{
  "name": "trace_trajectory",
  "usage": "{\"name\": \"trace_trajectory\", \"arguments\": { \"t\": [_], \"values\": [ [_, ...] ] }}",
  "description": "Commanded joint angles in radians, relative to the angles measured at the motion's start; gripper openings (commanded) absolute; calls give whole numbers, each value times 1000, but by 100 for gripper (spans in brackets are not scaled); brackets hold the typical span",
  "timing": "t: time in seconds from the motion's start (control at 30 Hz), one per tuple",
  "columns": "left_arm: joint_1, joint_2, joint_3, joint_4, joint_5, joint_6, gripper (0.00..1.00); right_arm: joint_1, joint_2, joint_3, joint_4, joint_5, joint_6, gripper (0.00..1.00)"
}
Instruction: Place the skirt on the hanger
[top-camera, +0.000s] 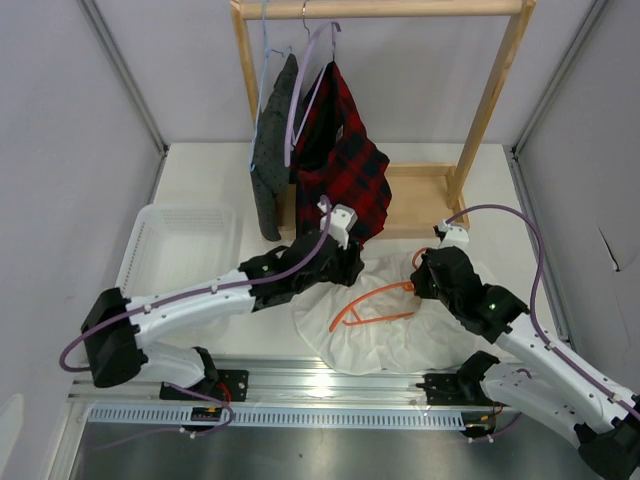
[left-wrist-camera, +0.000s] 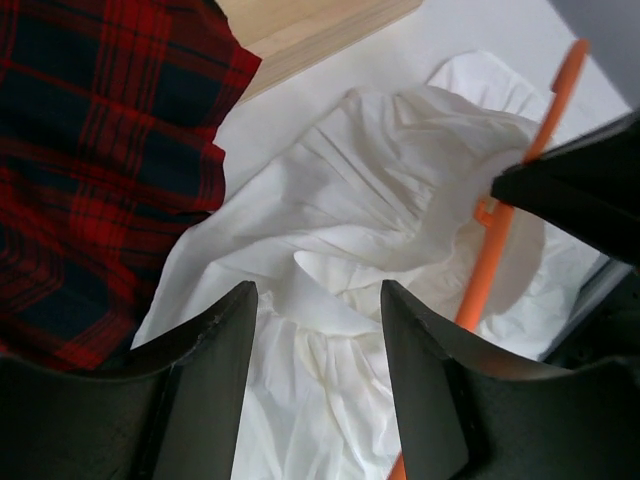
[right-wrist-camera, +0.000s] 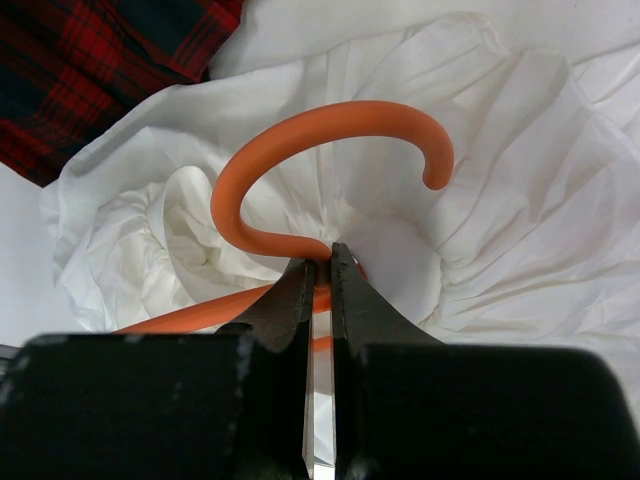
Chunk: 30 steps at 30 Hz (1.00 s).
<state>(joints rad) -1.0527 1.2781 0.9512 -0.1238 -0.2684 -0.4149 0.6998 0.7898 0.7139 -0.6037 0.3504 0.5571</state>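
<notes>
I need to pull the skirt over the hanger next, so my left gripper should grab the skirt's gathered edge (top-camera: 361, 281) (left-wrist-camera: 318, 300) beside the hanger's arm.
The white crinkly skirt (top-camera: 385, 335) lies spread on the table in front of the rack; it also shows in the left wrist view (left-wrist-camera: 380, 200) and in the right wrist view (right-wrist-camera: 500, 170). The orange hanger (top-camera: 372, 310) lies on top of it. My right gripper (top-camera: 428, 272) is shut on the hanger's neck, just below the hook (right-wrist-camera: 330, 140); the jaws (right-wrist-camera: 320, 262) pinch the orange stem. My left gripper (top-camera: 345, 262) is open, its fingers (left-wrist-camera: 215, 370) hovering over the skirt's gathered edge at the left, empty. The hanger's arm (left-wrist-camera: 490, 260) runs to their right.
A wooden rack (top-camera: 400, 10) stands at the back with a red-and-black plaid garment (top-camera: 340, 160) on a lavender hanger (top-camera: 305, 80) and a dark grey garment (top-camera: 272, 150) on a light-blue hanger (top-camera: 265, 40). A white basket (top-camera: 180, 250) sits at the left.
</notes>
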Motion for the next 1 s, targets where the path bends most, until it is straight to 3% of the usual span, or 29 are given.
{"name": "trace_trajectory", "arguments": {
  "t": [0.0,0.27,0.67,0.8,0.97],
  "values": [
    [20,114,133,-163,10,-36,58,12,-21,-16,41,1,29,0],
    [60,328,248,-211,136,-47,59,23,-31,-10,33,9,30,0],
    [65,403,228,-205,233,-64,54,23,-35,-8,44,1,30,0],
    [71,409,219,-194,256,-76,51,23,-34,-5,45,1,27,0],
    [72,422,221,-195,259,-81,39,23,-43,-2,42,1,30,0]
  ]
}}
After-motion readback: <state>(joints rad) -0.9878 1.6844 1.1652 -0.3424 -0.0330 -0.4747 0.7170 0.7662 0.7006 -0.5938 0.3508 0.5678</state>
